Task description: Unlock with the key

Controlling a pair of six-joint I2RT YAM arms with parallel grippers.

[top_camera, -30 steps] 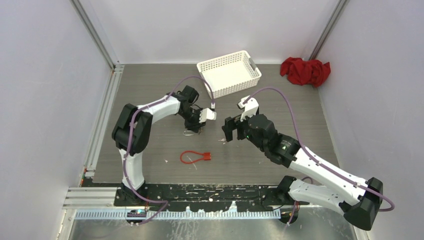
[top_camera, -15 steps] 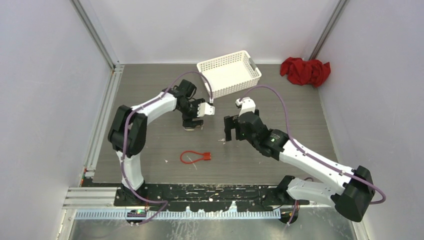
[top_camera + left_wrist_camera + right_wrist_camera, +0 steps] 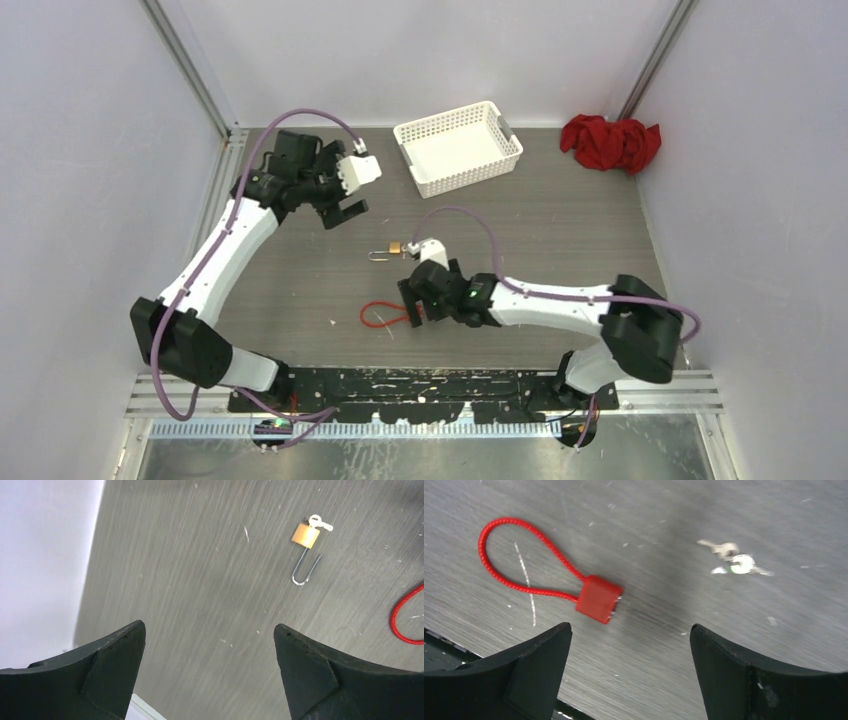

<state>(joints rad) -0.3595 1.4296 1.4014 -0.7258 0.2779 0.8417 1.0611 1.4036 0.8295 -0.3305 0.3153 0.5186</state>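
I would leave the lock on the tabletop if I lifted now, because my right gripper's fingers are wide apart and the red cable lock's block (image 3: 417, 311) (image 3: 599, 599) is ahead of them.
A small brass padlock (image 3: 396, 247) lies on the grey table with its silver shackle (image 3: 303, 572) swung open. A silver key (image 3: 320, 524) sticks out of the padlock's (image 3: 305, 535) body. My left gripper (image 3: 343, 213) hangs open and empty at the far left, well away from the padlock; in its wrist view the left gripper (image 3: 210, 630) has only bare table between its fingers. My right gripper (image 3: 410, 303) is open and low over the table, just right of a red cable lock (image 3: 385, 315). Nothing sits between the right gripper's (image 3: 631, 630) fingers.
The red cable lock's block (image 3: 599, 599) and loop (image 3: 519, 550) lie just ahead of my right fingers. Loose silver keys (image 3: 735, 561) lie to their right. A white basket (image 3: 458, 145) and a red cloth (image 3: 610, 142) sit at the back. The table's black front rail (image 3: 420, 385) is close.
My left gripper opened, let go of the padlock and pulled back to the far left. The right arm swung back and down to the red cable lock. The padlock now lies on the table.
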